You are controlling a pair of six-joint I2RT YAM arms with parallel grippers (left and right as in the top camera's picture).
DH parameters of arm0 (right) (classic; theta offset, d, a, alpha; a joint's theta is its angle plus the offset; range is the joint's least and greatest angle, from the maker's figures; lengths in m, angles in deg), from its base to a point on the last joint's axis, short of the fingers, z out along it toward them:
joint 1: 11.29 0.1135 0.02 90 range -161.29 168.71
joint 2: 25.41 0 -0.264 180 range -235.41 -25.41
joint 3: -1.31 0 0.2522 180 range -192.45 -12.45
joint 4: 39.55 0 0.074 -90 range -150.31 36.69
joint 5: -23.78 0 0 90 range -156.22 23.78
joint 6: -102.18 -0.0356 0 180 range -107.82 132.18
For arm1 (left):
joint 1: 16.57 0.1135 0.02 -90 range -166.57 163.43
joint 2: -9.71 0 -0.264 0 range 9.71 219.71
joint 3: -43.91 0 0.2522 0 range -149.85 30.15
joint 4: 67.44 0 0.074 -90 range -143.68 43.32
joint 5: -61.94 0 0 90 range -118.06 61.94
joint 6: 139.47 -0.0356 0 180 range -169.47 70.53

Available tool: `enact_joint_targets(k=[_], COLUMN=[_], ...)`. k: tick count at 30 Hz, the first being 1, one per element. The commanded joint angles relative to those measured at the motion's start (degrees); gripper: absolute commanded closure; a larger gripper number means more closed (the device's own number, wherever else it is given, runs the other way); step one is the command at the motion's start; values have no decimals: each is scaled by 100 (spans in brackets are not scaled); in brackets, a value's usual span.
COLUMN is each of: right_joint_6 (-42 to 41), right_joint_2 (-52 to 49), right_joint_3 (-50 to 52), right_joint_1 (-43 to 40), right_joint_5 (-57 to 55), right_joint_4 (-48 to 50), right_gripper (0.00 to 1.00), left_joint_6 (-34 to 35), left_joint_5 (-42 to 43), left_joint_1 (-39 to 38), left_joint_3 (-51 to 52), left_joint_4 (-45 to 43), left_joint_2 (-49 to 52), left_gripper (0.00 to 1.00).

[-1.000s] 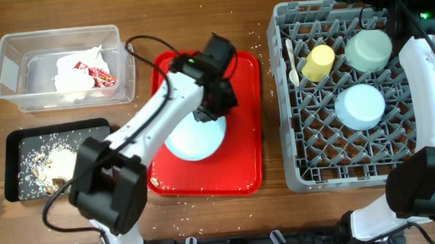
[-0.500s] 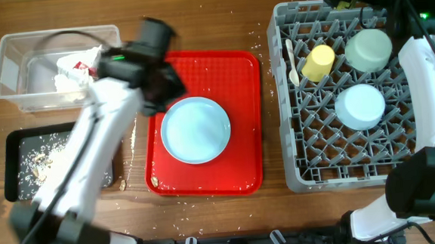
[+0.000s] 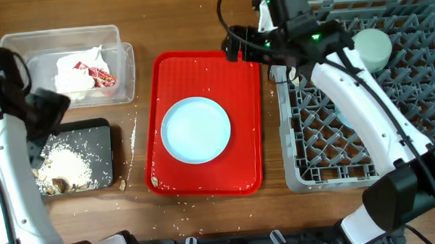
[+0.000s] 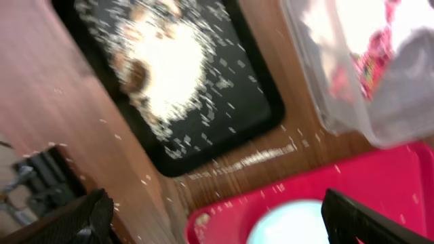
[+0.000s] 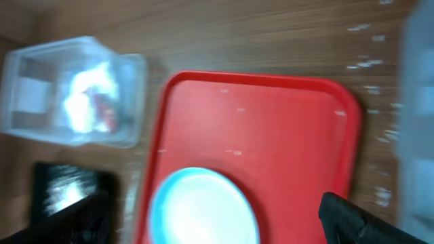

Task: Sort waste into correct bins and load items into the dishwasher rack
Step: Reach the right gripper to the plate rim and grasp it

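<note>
The plate has to be loaded into the dishwasher rack (image 3: pixel 371 158) with its opposite edge free. My right gripper will grab the light blue plate's rim (image 3: pixel 228 129) next, on the side that faces the rack.
A light blue plate (image 3: pixel 195 129) lies flat on the red serving tray (image 3: pixel 247 165). My left gripper (image 3: pixel 50 109) hangs open and empty at the far edge of the black tray (image 3: pixel 97 137), which holds brownish scraps and white crumbs (image 3: pixel 61 169). In the left wrist view the open gripper (image 4: pixel 224 230) frames the plate (image 4: pixel 291 227), and the black tray (image 4: pixel 251 102) lies beyond. My right gripper (image 3: pixel 237 49) is open over the red tray's far right corner. In the right wrist view the plate (image 5: pixel 200 207) lies at the lower edge. The arm hides part of the dishwasher rack (image 3: pixel 371 158).
The clear tub (image 3: pixel 16 51) at the far left holds a white napkin (image 3: pixel 74 70) and a red wrapper (image 3: pixel 97 75). A pale green bowl (image 3: pixel 373 46) sits in the rack's far part. Loose crumbs dot the wood between the black tray and the red tray.
My left gripper let go of the plate, opened and swung left to the black tray. The plate now lies flat on the red tray. My right arm reached from the rack to the red tray.
</note>
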Motion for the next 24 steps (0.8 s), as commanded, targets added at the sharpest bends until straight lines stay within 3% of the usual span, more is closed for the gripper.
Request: enact_joint_targets(k=[1, 3, 7, 10, 16, 24], right_joint_6=[210, 232, 1132, 1930, 2608, 2610], right_joint_2=[61, 39, -238, -501, -1073, -1652], right_joint_3=[-11, -9, -9, -9, -9, -9], right_joint_1=[74, 74, 76, 81, 81, 605], right_joint_5=[-1021, -1021, -977, -409, 15, 96], right_joint_4=[-98, -153, -494, -697, -782, -680], right_gripper=[0, 1, 2, 11, 29, 25], left_joint_6=[-9, -24, -26, -26, -22, -4], left_joint_5=[-474, -809, -946, -1027, -1016, -828], left_joint_1=[306, 417, 581, 584, 584, 584], left_joint_3=[-9, -9, -9, -9, -9, -9], left_joint_4=[28, 44, 46, 46, -9, -24], left_joint_2=[-2, -2, -2, -2, -2, -2], left_gripper=[0, 0, 0, 0, 0, 0])
